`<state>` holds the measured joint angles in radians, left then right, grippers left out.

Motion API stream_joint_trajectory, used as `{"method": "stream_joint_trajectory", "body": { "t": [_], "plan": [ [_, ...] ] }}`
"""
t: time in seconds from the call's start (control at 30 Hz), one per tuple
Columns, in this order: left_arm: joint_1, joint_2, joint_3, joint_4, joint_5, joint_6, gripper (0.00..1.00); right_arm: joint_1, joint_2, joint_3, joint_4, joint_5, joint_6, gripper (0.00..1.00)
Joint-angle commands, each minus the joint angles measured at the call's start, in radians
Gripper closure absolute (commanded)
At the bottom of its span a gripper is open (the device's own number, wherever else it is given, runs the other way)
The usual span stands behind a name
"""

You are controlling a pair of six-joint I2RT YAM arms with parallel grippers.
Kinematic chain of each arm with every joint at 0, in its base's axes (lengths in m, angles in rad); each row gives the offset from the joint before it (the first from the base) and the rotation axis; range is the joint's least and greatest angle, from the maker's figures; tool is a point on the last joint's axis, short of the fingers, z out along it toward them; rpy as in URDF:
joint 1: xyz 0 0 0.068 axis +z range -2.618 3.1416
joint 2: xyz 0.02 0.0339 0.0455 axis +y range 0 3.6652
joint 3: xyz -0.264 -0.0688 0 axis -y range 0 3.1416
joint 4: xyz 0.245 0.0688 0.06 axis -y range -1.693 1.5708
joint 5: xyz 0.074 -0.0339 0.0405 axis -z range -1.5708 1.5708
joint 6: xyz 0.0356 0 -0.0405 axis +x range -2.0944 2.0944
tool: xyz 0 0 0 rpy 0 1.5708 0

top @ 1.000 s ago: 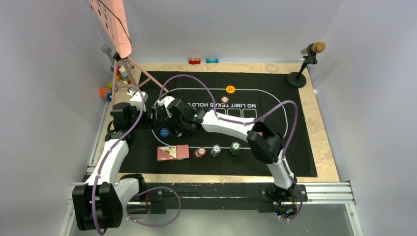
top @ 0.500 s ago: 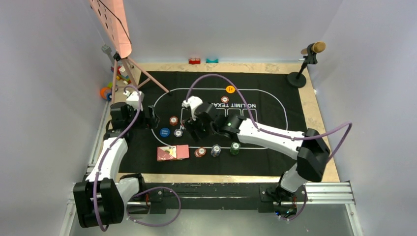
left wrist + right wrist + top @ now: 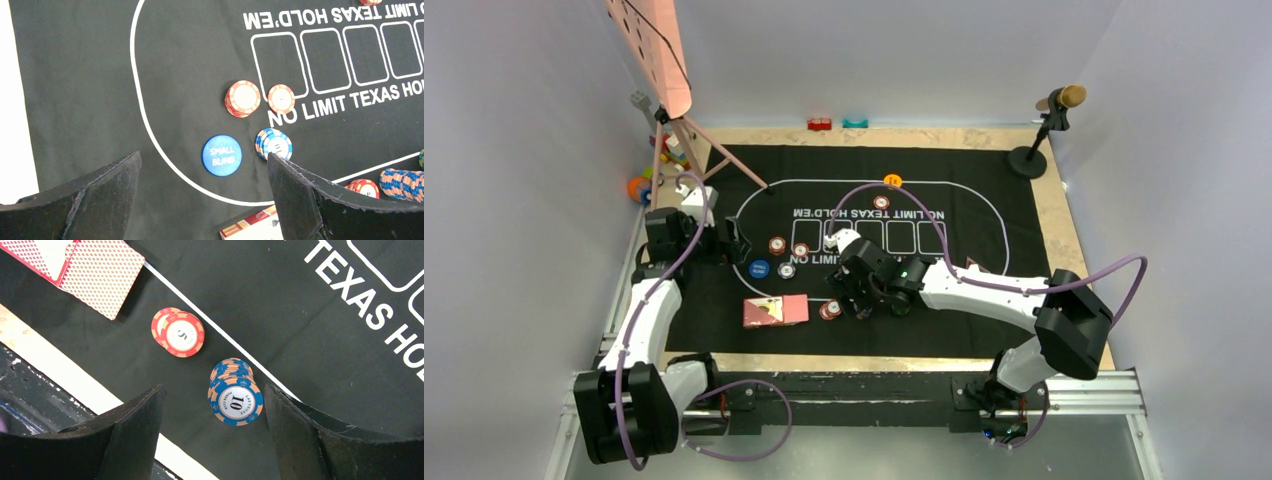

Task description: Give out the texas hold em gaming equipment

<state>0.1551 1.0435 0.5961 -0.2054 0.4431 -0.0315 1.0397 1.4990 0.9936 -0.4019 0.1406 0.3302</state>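
Note:
The right gripper isn't ready to close yet: the right wrist view shows the blue stack (image 3: 234, 397) between its fingers, which are above the stack's top chip. It needs to go lower first, then close on the stack.
Pinkish-red-backed cards (image 3: 775, 311) lie at the mat's near left, also in the right wrist view (image 3: 92, 270). A short red chip stack (image 3: 830, 310) (image 3: 178, 332), a blue chip stack (image 3: 234, 397) and a green stack (image 3: 902, 300) stand in a row beside them. My right gripper (image 3: 861, 300) (image 3: 215, 440) is open, above the blue stack, which shows between its fingers. A red stack (image 3: 777, 245) (image 3: 242, 98), a red chip (image 3: 281, 98), a blue-grey stack (image 3: 273, 143) and the blue "SMALL BLIND" button (image 3: 759, 268) (image 3: 221, 155) lie left. My left gripper (image 3: 734, 243) (image 3: 205, 200) is open and empty.
The orange button (image 3: 892, 181) and a red chip (image 3: 881, 202) lie at the far side of the black mat (image 3: 984, 320). A microphone stand (image 3: 1042, 130) is at the far right, a pink tripod (image 3: 686, 140) and toys (image 3: 646, 180) far left, toy blocks (image 3: 820, 124) behind the mat.
My right arm has swung from beside the left gripper, right and nearer, to over the blue stack. The chips by the small blind button are now uncovered. My left arm barely moved.

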Motion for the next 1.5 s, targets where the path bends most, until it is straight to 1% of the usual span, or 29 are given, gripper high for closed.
{"method": "stream_joint_trajectory", "body": {
  "t": [0.0, 0.1, 0.23, 0.33, 0.4, 0.47, 0.63, 0.77, 0.87, 1.03, 1.23, 1.47],
  "plan": [
    [0.021, -0.043, 0.058, 0.002, 0.02, 0.027, 0.0, -0.003, -0.013, -0.01, 0.024, 0.03, 0.023, 0.24],
    [0.065, -0.074, 0.067, -0.009, 0.045, 0.08, 0.0, -0.003, -0.012, -0.015, 0.021, 0.032, 0.024, 0.24],
    [0.147, -0.04, 0.104, -0.047, 0.095, 0.123, 0.0, -0.005, -0.02, -0.024, 0.021, 0.03, 0.025, 0.24],
    [0.15, -0.033, 0.114, -0.077, 0.127, 0.168, 0.0, -0.007, -0.02, -0.038, 0.026, 0.021, 0.028, 0.24],
    [0.143, -0.042, 0.114, -0.095, 0.164, 0.168, 0.0, -0.007, -0.016, -0.052, 0.036, 0.01, 0.034, 0.24],
    [0.128, -0.048, 0.115, -0.101, 0.167, 0.149, 0.0, -0.007, -0.008, -0.065, 0.044, 0.0, 0.039, 0.24],
    [0.096, -0.064, 0.113, -0.108, 0.144, 0.089, 0.0, -0.007, 0.01, -0.08, 0.062, -0.017, 0.041, 0.24],
    [0.041, -0.08, 0.087, -0.088, 0.08, 0.053, 0.0, -0.007, 0.038, -0.089, 0.086, -0.043, 0.046, 0.26],
    [-0.004, -0.08, 0.072, -0.076, 0.006, 0.06, 0.0, -0.007, 0.063, -0.09, 0.097, -0.059, 0.047, 0.28],
    [-0.008, -0.05, 0.087, -0.061, -0.03, 0.04, 0.0, -0.007, 0.078, -0.081, 0.102, -0.065, 0.043, 0.35],
    [-0.009, -0.052, 0.101, -0.065, -0.057, 0.013, 0.0, -0.007, 0.079, -0.086, 0.098, -0.064, 0.041, 0.42],
    [-0.009, -0.065, 0.06, -0.04, -0.067, 0.025, 0.0, -0.007, 0.071, -0.071, 0.083, -0.058, 0.032, 0.46]
  ]
}}
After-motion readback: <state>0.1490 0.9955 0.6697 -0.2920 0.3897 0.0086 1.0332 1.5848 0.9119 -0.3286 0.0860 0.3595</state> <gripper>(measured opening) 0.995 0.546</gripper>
